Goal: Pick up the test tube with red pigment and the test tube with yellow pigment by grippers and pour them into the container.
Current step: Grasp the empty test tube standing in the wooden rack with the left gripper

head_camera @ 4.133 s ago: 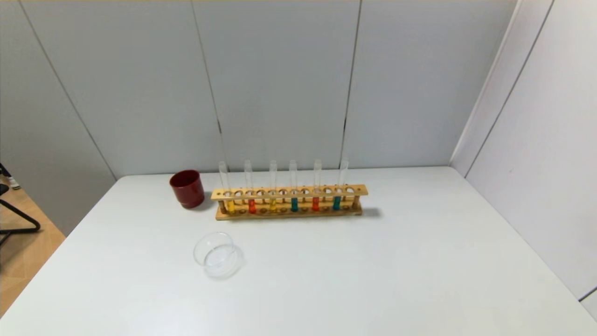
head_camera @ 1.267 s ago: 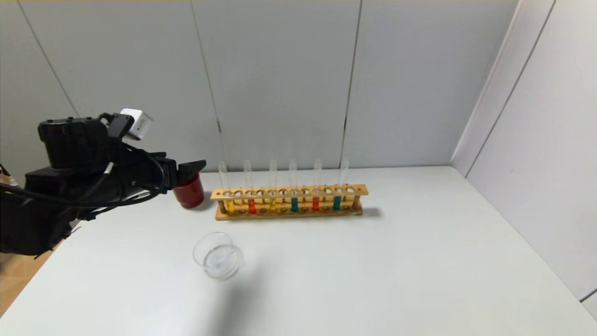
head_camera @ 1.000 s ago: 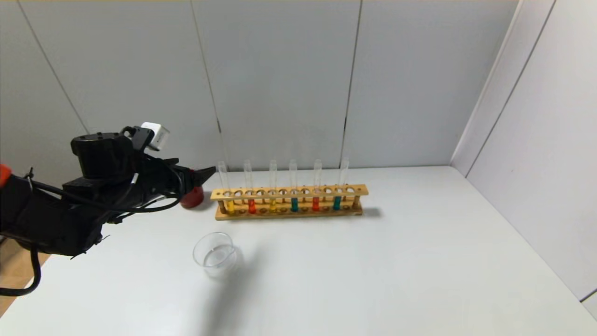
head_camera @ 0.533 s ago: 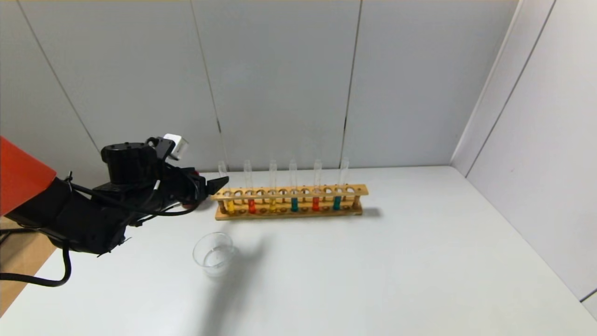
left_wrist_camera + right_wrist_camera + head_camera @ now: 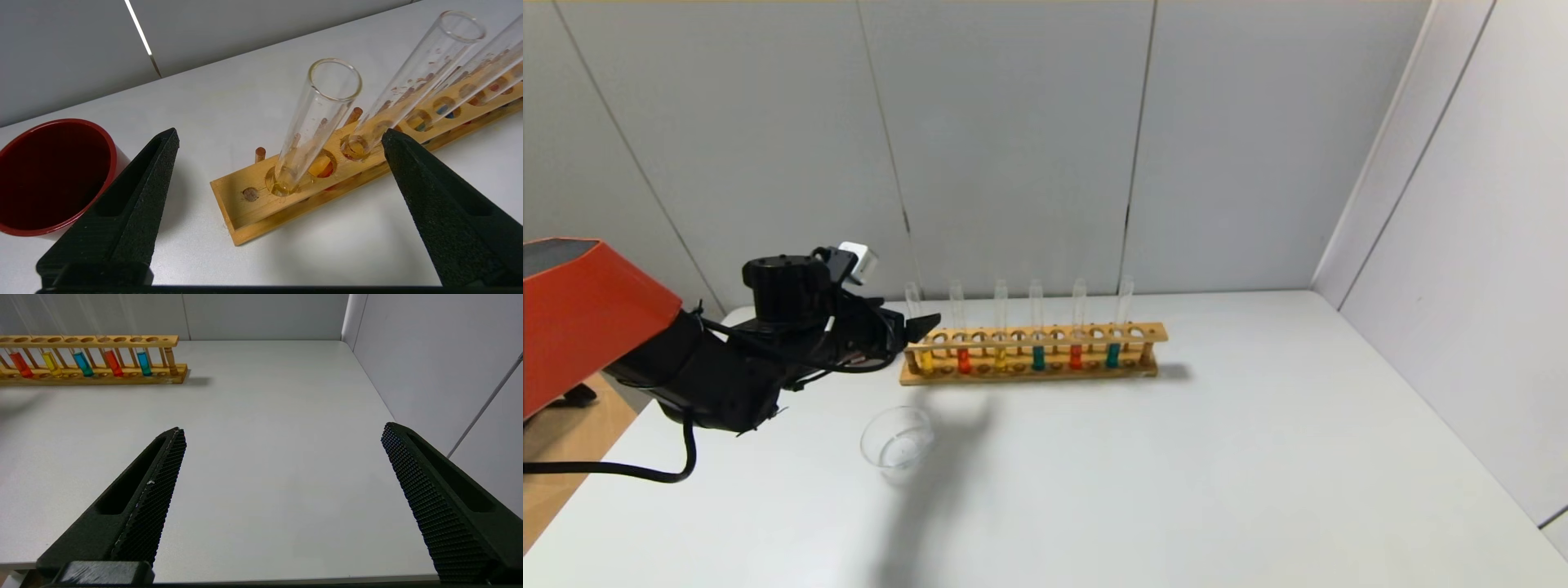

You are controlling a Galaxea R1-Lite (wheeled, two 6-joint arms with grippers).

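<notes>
I will next use my left gripper to grab the yellow (image 5: pixel 1001 358) test tube by the exposed glass above the rack, because the wooden rack closes around the tube's lower end.
A wooden rack (image 5: pixel 1029 335) at the back of the table holds several upright tubes. From its left end stand a yellow-pigment tube (image 5: pixel 925 359), a red-pigment tube (image 5: pixel 964 360), another yellow (image 5: pixel 1001 358) and, further right, another red (image 5: pixel 1076 356). My left gripper (image 5: pixel 927 327) is open and empty at the rack's left end. In the left wrist view (image 5: pixel 281 134) the leftmost tube (image 5: pixel 314 122) shows between its spread fingers, a little ahead, not touched. The clear glass container (image 5: pixel 897 445) sits in front of the rack. My right gripper (image 5: pixel 282 430) is open and empty, out of the head view.
A dark red cup (image 5: pixel 53 171) stands left of the rack, hidden behind my left arm in the head view. Two teal tubes (image 5: pixel 1038 357) (image 5: pixel 1112 354) stand in the rack. White walls close the back and right. The rack also shows in the right wrist view (image 5: pixel 94 341).
My left arm came into view from the left and moved right and down to the rack's left end, covering the red cup. Rack, tubes and container have not moved.
</notes>
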